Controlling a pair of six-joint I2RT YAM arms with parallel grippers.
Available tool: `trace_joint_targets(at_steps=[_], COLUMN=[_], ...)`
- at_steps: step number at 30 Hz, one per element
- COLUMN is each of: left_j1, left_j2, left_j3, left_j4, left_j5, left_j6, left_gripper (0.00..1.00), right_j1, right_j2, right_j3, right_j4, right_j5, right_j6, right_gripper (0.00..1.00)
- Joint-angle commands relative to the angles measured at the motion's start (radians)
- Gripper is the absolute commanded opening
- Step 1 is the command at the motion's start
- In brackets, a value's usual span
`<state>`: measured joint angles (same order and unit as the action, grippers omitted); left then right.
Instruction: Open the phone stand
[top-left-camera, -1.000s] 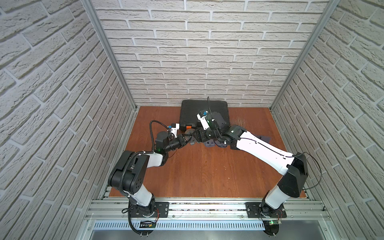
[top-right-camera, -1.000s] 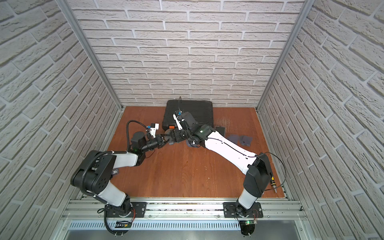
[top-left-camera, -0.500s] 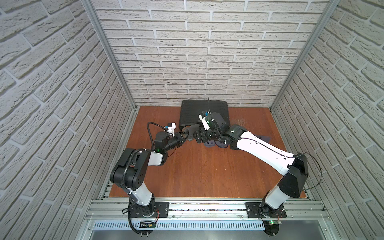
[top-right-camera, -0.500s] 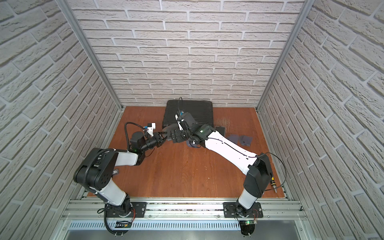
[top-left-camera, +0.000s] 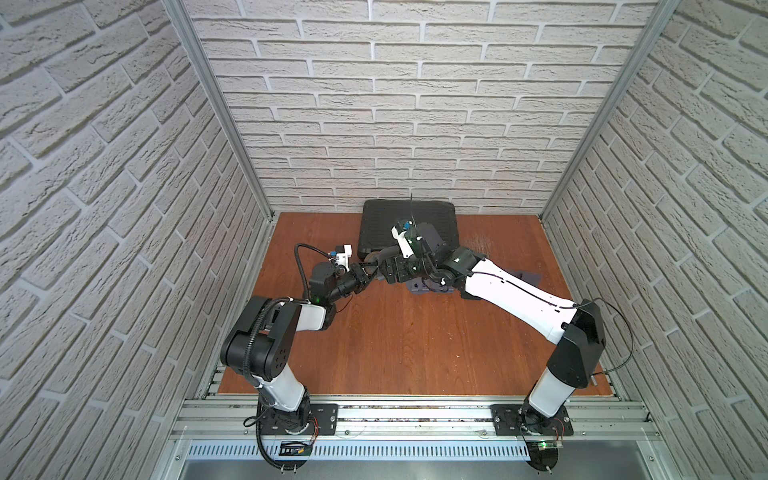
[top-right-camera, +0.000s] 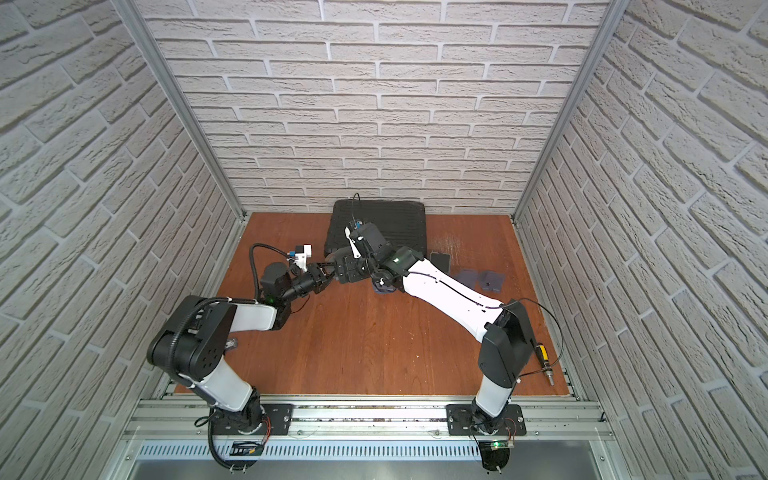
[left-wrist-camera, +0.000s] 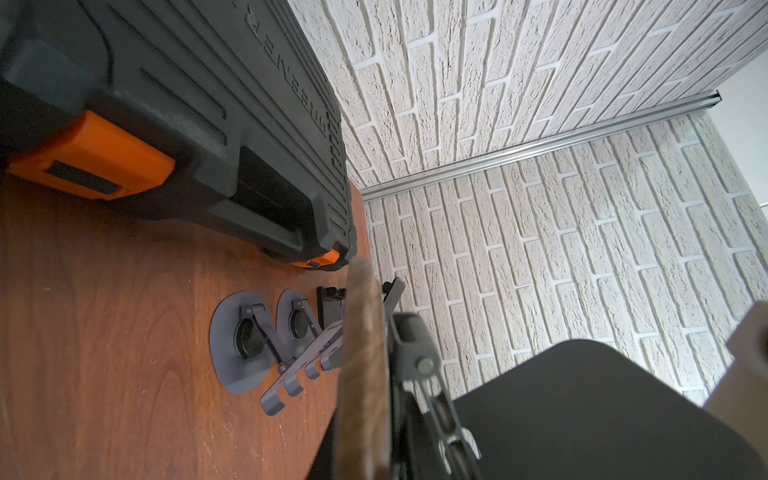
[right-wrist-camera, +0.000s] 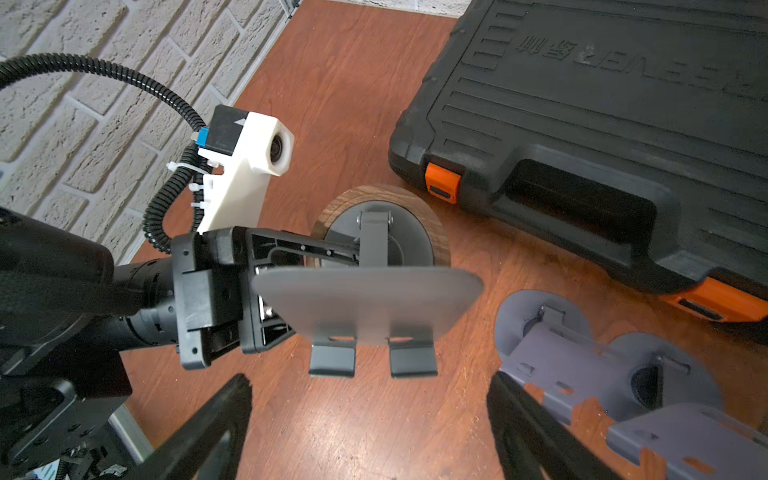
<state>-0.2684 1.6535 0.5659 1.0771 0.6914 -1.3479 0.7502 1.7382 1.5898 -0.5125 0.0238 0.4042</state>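
The robot's right gripper will next grab the grey plate across its side edges, which leaves the base free to set the open stand upright.
The phone stand (right-wrist-camera: 365, 303) has a round wood-rimmed base (right-wrist-camera: 436, 232), a grey hinged arm (right-wrist-camera: 374, 237) and a grey plate with two hooks. It hangs above the table, base level and plate swung away from the base. My left gripper (top-left-camera: 365, 272) is shut on the base, one of its fingers (right-wrist-camera: 299, 249) lying along it. In the left wrist view the base rim (left-wrist-camera: 363, 353) fills the space between the jaws. My right gripper (right-wrist-camera: 370, 419) is open just in front of the hooks and touches nothing. Both grippers meet in both top views, the right gripper (top-right-camera: 340, 266) beside the left gripper (top-right-camera: 324, 274).
A black tool case (right-wrist-camera: 582, 124) with orange latches lies against the back wall, also visible in a top view (top-left-camera: 409, 224). Two more folded grey stands (right-wrist-camera: 582, 365) lie on the table under my right wrist. A phone (top-right-camera: 440, 261) and grey parts (top-right-camera: 490, 280) lie further right.
My right jaws have opened wider and now stand free of the stand's plate. The left gripper keeps its grip and has shifted slightly.
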Motion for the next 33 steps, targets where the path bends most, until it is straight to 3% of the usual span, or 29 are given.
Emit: trace_joint_targets(at_steps=[1,7,14,23,29,33], left_j1=[-0.013,-0.024,-0.025,-0.026,-0.026,-0.026], left_j2=[-0.01,-0.019,-0.023,-0.02,-0.013,-0.009], left_j3=[0.028,0.022,0.009,0.008,0.003,0.0], left_j4=[0.099,0.105,0.114,0.122,0.129,0.137], left_j5=[-0.001,-0.005,-0.008,-0.005,-0.007,-0.007], left_j6=[-0.005,-0.007,-0.008,-0.011,-0.011,-0.015], left_gripper=[0.0,0.0,0.0,0.0,0.0,0.0], right_j1=[-0.001,-0.008,-0.014,-0.017,-0.017,-0.017], right_j2=[0.019,0.05,0.075,0.099,0.107,0.114], right_j3=[0.04,0.056,0.079,0.093,0.107,0.113], right_j4=[0.049,0.064,0.061,0.06,0.065,0.068], right_j5=[-0.024,-0.022,-0.023,-0.022,-0.043,-0.054], right_j6=[0.0,0.005,0.004,0.002,-0.002,-0.003], right_gripper=[0.89,0.88,0.7,0.71,0.8,0.78])
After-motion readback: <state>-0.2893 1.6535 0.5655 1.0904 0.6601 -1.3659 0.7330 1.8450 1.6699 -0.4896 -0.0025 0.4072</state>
